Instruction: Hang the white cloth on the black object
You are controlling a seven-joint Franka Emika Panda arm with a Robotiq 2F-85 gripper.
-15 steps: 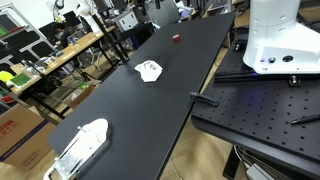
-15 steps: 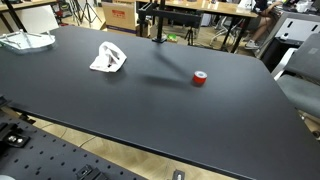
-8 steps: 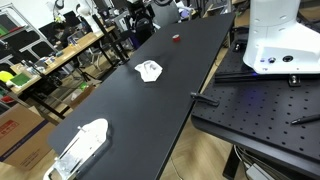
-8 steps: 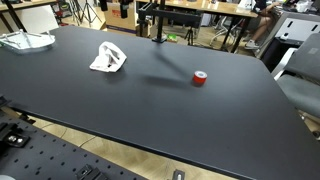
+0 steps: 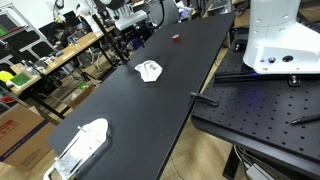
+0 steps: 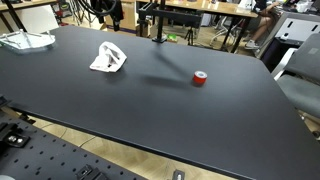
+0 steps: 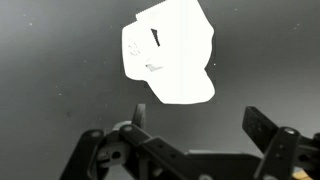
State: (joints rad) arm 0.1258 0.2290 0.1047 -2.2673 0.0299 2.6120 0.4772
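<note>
I need to pinch the white wrapper [image 5: 149,70] by its nearest edge, so that the rest is left dangling when I lift it off the table.
The white wrapper [image 5: 149,70] lies crumpled on the black table [image 5: 130,110]; it also shows in the other exterior view [image 6: 108,58]. A black stand [image 6: 160,24] rises at the table's far edge. In the wrist view the wrapper [image 7: 168,50] lies below and ahead of my gripper [image 7: 200,120]. The gripper is open and empty, well above the table. In an exterior view the arm and gripper [image 5: 127,16] hang high over the far part of the table. In the other exterior view only a dark part of the arm [image 6: 103,8] shows at the top edge.
A red tape roll [image 6: 200,78] lies on the table to one side of the wrapper and shows small in the other exterior view [image 5: 176,38]. A white object [image 5: 80,146] lies at one end of the table. The robot base [image 5: 275,35] stands beside the table. Cluttered benches stand beyond it.
The arm has moved down into the exterior view from the top edge, toward the spot above the wrapper. The wrapper, tape roll and stand have not moved.
</note>
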